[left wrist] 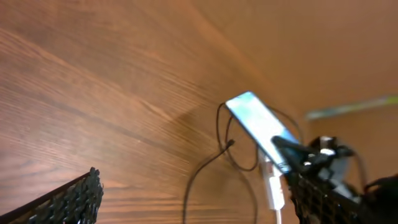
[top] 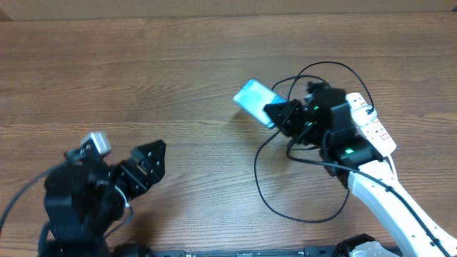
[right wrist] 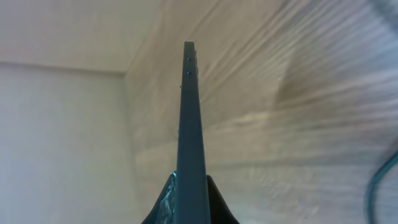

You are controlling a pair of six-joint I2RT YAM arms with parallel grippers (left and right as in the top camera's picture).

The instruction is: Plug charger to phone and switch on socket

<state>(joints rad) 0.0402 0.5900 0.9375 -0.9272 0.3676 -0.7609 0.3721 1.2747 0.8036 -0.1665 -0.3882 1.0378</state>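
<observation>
I will grab the phone (top: 253, 100) by its long side with my left gripper, near the phone's end away from my right gripper. The phone's opposite end then stays free for the charger.
My right gripper (top: 280, 114) is shut on the phone (top: 253, 100) and holds it tilted above the table, light blue screen up. The right wrist view shows the phone edge-on (right wrist: 190, 130) between the fingers (right wrist: 190, 202). The phone also shows in the left wrist view (left wrist: 261, 127). The black charger cable (top: 268, 193) lies looped on the table under and around the right arm; its connector tip (left wrist: 230, 144) lies free near the phone. The white socket strip (top: 375, 125) lies at the right, partly hidden by the arm. My left gripper (top: 151, 165) is open and empty at the front left.
The white cord of the strip (left wrist: 272, 186) runs toward the front. The wooden table (top: 143, 78) stretches left and back of the phone. The table's far edge (top: 228, 14) runs along the top.
</observation>
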